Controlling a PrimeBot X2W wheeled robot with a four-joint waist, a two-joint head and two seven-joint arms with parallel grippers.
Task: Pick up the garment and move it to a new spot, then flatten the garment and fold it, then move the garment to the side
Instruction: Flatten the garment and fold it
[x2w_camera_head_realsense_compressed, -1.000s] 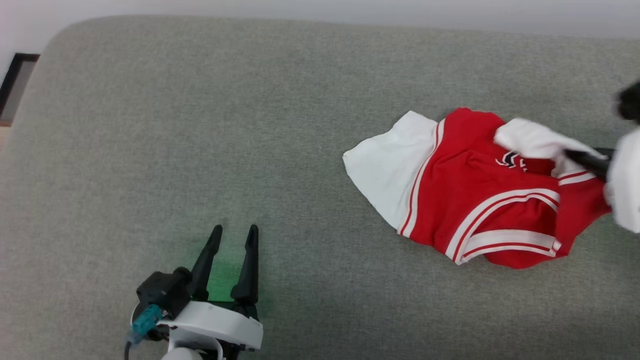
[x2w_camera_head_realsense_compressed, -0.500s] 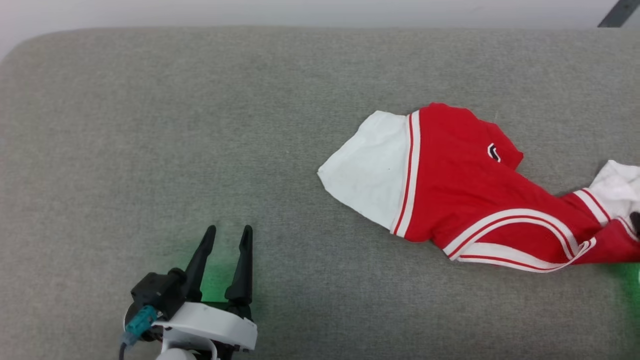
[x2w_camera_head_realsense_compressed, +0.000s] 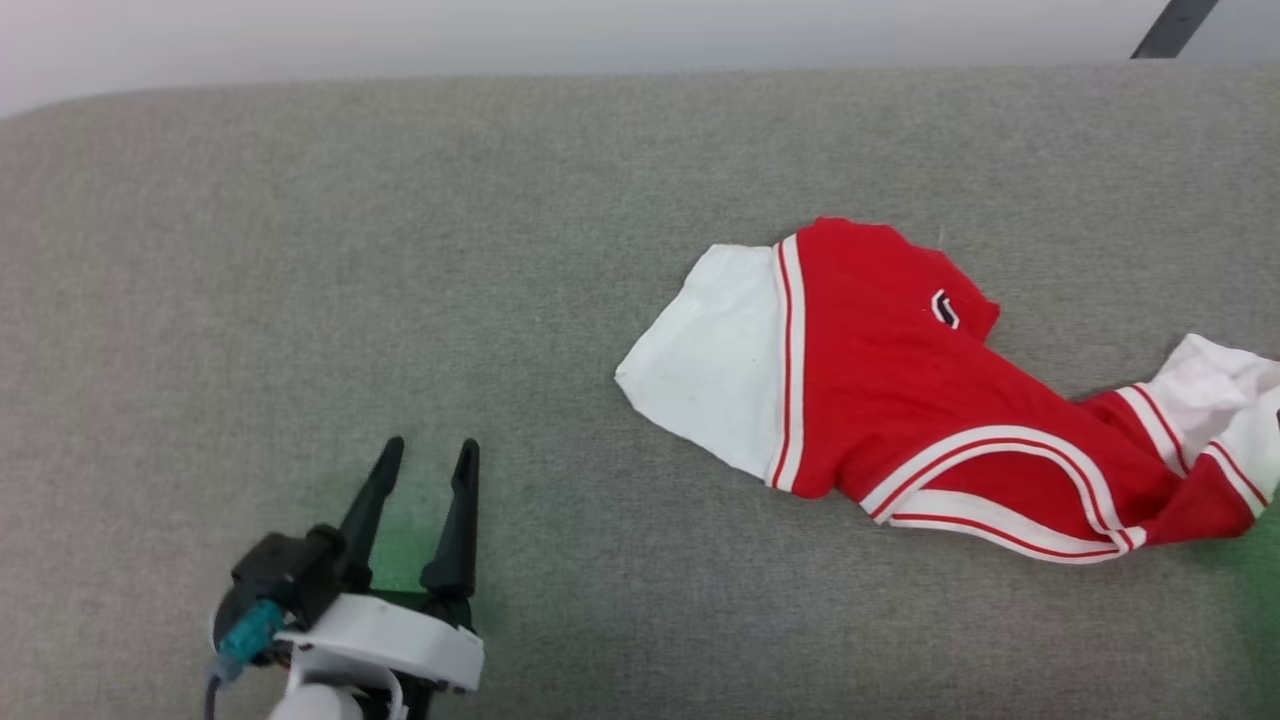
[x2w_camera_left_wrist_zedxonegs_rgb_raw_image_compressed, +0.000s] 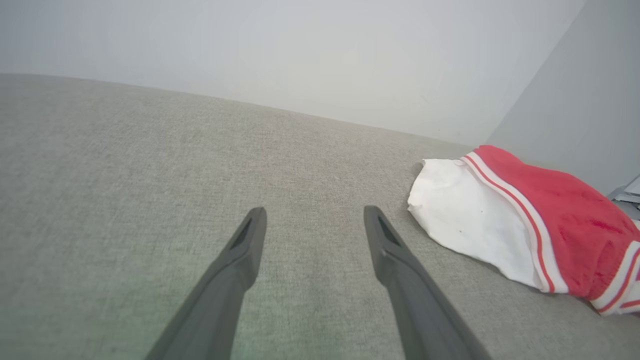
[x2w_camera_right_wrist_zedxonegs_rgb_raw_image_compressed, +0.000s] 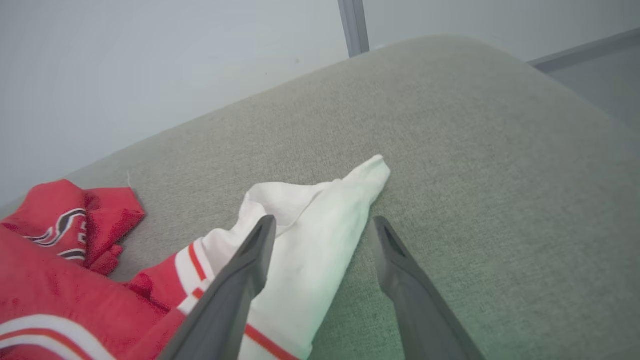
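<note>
The white sleeve is spread flat on the cushion; my left gripper should grab the sleeve's near side edge, close to the striped band, next.
The red garment (x2w_camera_head_realsense_compressed: 900, 390) lies rumpled on the grey cushion at the right, one white sleeve (x2w_camera_head_realsense_compressed: 715, 360) spread toward the middle, the other white sleeve (x2w_camera_head_realsense_compressed: 1225, 395) bunched at the right edge. A scrap of black lettering (x2w_camera_head_realsense_compressed: 943, 308) shows on a fold. My left gripper (x2w_camera_head_realsense_compressed: 428, 457) stands open at the lower left, well clear of the cloth (x2w_camera_left_wrist_zedxonegs_rgb_raw_image_compressed: 525, 220), nothing between its fingers (x2w_camera_left_wrist_zedxonegs_rgb_raw_image_compressed: 250, 240). In the right wrist view my right gripper (x2w_camera_right_wrist_zedxonegs_rgb_raw_image_compressed: 324, 222) is open, its fingers straddling the bunched white sleeve (x2w_camera_right_wrist_zedxonegs_rgb_raw_image_compressed: 320, 235) without clamping it; red folds (x2w_camera_right_wrist_zedxonegs_rgb_raw_image_compressed: 65, 225) lie to the left.
The grey cushion (x2w_camera_head_realsense_compressed: 400, 250) stretches wide to the left and behind the garment. A pale wall (x2w_camera_head_realsense_compressed: 600, 30) runs along its far edge, with a dark bar (x2w_camera_head_realsense_compressed: 1175, 25) at the top right. The cushion's rounded end (x2w_camera_right_wrist_zedxonegs_rgb_raw_image_compressed: 550, 100) drops off beyond the right gripper.
The right gripper drew the far sleeve out to the right and let it go, unrolling the garment into a longer shape. The head camera shifted, so the left gripper sits lower left.
</note>
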